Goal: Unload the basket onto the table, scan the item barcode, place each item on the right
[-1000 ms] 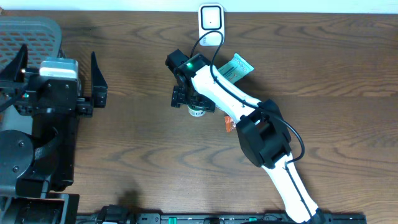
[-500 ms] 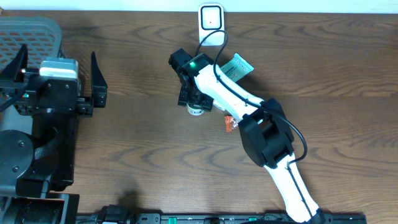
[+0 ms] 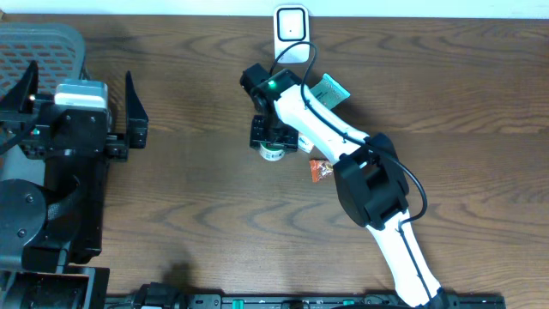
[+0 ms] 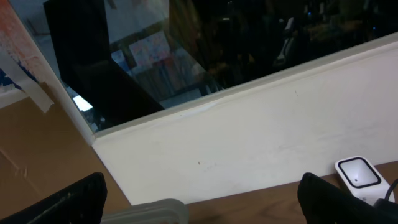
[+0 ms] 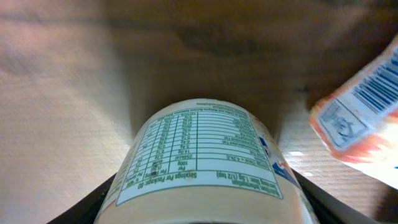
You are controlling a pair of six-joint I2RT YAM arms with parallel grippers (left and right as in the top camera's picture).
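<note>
My black fingers are shut on both sides of the bottle's labelled body. The bottle [image 3: 272,154] [image 5: 202,155] would come up if I lifted my right gripper now.
A small cream bottle [image 5: 202,155] with a green-printed nutrition label lies between my right gripper's [image 5: 204,208] black fingers, which press on both of its sides. In the overhead view the right gripper [image 3: 273,139] stands over the bottle [image 3: 272,154] at the table's middle, with only the bottle's white end showing. The white barcode scanner [image 3: 292,26] sits at the far edge, just beyond the right arm. My left gripper [image 3: 133,112] stays at the left side, wide open and empty; its view looks at the wall, with the scanner [image 4: 357,175] low on the right.
A teal packet [image 3: 329,92] lies right of the right arm, and an orange packet [image 3: 320,170] lies near its elbow. The orange-white packet with a barcode [image 5: 367,118] is beside the bottle. A grey basket [image 3: 47,43] occupies the far left corner.
My right gripper's fingers have closed in onto the bottle, and the arm has shifted slightly right. The left arm has not moved.
</note>
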